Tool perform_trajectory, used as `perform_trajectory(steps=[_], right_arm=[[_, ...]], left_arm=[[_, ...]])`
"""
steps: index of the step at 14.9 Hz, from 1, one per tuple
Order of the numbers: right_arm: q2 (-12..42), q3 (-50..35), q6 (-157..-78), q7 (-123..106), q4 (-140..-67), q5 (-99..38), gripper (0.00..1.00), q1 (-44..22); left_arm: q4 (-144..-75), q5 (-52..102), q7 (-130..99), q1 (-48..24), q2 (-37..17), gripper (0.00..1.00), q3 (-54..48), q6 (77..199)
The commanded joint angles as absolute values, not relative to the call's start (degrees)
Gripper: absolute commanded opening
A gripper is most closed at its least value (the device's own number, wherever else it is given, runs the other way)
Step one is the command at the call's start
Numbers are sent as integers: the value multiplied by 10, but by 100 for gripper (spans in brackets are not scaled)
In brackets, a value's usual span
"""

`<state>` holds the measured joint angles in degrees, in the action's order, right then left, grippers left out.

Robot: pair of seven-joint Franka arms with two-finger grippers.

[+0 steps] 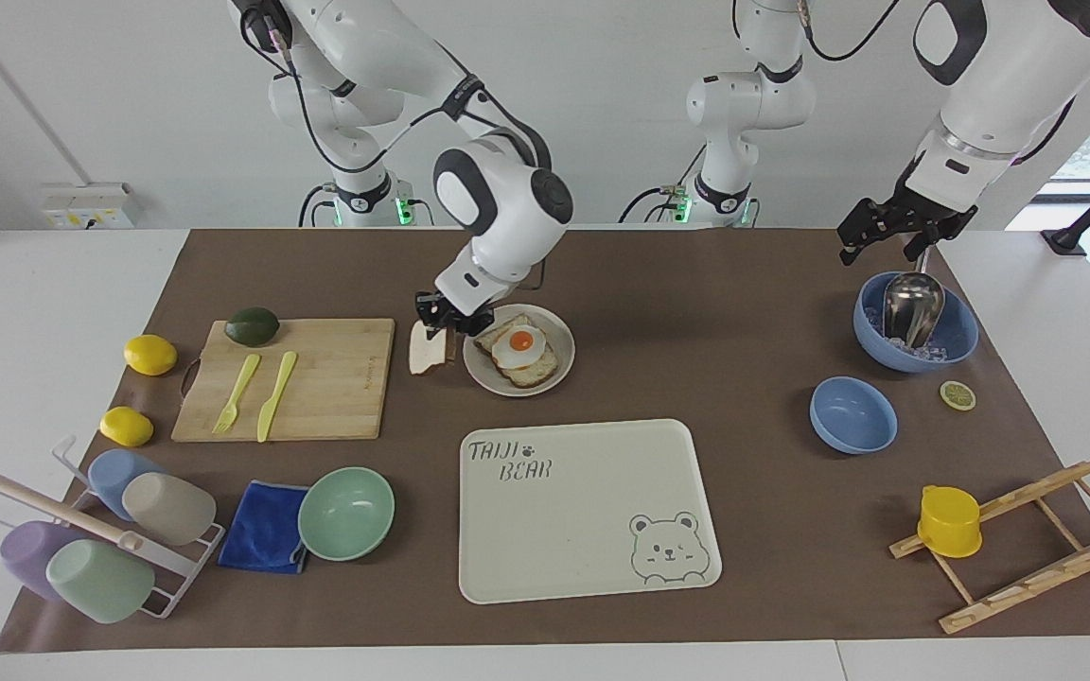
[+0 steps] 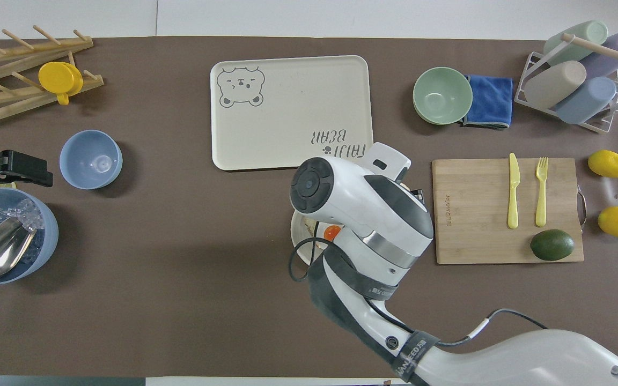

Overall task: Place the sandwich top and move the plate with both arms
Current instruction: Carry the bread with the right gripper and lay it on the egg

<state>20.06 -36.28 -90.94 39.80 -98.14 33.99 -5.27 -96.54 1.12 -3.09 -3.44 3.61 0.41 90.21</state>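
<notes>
I need to move the sandwich top from over the brown mat to the egg before my right gripper opens, as the egg is uncovered on the plate.
My right gripper [image 1: 439, 326] is shut on the sandwich top [image 1: 427, 352], a plain bread slice that hangs on edge from it, over the brown mat between the cutting board [image 1: 318, 383] and the plate [image 1: 482, 374]. The round beige plate holds a toast slice with a fried egg [image 1: 519, 348]. In the overhead view the right arm's wrist [image 2: 362, 203] hides the bread and most of the plate [image 2: 295, 236]. My left gripper [image 1: 895, 236] waits over the blue bowl of ice [image 1: 957, 336] at the left arm's end.
The bear tray [image 1: 592, 530] lies farther from the robots than the plate. The board carries a yellow knife [image 1: 276, 395], a fork and an avocado [image 1: 252, 325]. A mint bowl [image 1: 346, 513], blue cloth, cup rack, small blue bowl [image 1: 852, 414] and wooden rack with yellow cup [image 1: 949, 520] stand around.
</notes>
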Motion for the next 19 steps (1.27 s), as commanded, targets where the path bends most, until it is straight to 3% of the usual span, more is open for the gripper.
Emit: perform_trajectory(steps=[1, 16, 19], right_arm=[[234, -367, -902, 390, -945, 337, 0, -95], [233, -378, -1061, 490, -1048, 330, 0, -102], [233, -379, -1066, 493, -1053, 330, 14, -102]], left_arm=[[-976, 3, -29, -33, 47, 100, 4, 900], [-975, 3, -29, -33, 47, 100, 4, 900], [-976, 3, -29, -33, 47, 100, 4, 899]])
